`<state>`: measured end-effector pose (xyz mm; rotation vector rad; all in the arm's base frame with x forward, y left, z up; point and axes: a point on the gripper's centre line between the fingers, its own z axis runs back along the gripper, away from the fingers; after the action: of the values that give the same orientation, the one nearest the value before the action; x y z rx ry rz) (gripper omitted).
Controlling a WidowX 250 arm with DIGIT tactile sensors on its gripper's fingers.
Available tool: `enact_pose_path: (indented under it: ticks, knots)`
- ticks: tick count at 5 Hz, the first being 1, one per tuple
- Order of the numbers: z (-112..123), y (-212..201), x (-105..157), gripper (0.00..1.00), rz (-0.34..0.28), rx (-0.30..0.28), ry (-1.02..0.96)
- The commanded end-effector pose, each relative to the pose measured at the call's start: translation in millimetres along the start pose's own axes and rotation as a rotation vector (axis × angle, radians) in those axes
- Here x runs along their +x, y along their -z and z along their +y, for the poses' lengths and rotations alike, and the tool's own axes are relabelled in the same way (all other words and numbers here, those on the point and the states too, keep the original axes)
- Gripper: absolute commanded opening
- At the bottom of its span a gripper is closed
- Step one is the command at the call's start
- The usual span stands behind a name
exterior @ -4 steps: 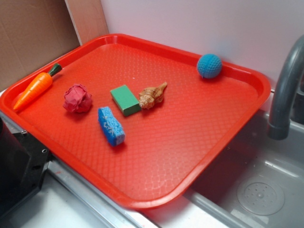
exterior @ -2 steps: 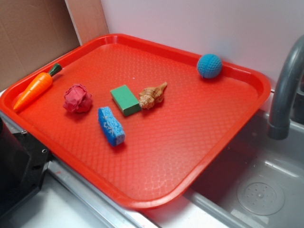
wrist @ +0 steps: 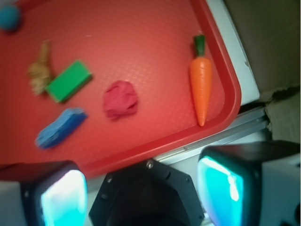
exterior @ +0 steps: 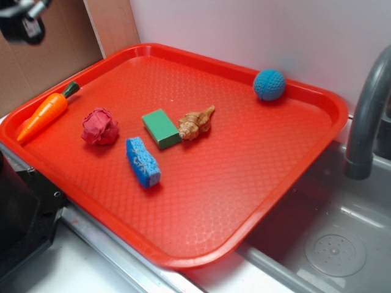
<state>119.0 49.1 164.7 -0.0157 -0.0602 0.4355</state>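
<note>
The robot's gripper will move the toy carrot off the red tray, so it will next grab the carrot by its thick orange body.
My gripper shows only partly, high in the exterior view's top left corner, above the cardboard and left of the red tray. In the wrist view the gripper is open, its cyan pads wide apart with nothing between them. It hangs over the tray's near-left edge, nearest the orange carrot. Further in lie a crumpled red ball, a green block, a blue sponge, a brown shell and a blue knitted ball.
A grey faucet rises at the right over a steel sink. The black robot base sits at the tray's front left. Cardboard stands behind the tray's left side, a white wall behind its back.
The gripper has come into the exterior view at the top left; it was out of frame before. Nothing on the tray has moved.
</note>
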Motion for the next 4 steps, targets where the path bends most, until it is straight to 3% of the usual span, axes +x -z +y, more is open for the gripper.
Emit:
enact_pose_path:
  ticks: [1, 2, 4]
  knots:
    - [52.1, 47.4, 12.9, 1.0, -0.061, -0.009, -0.116]
    - [73.0, 70.2, 19.3, 1.0, -0.04, -0.003, -0.077]
    - [77.1, 123.0, 56.3, 1.0, 0.028, 0.019, 0.005]
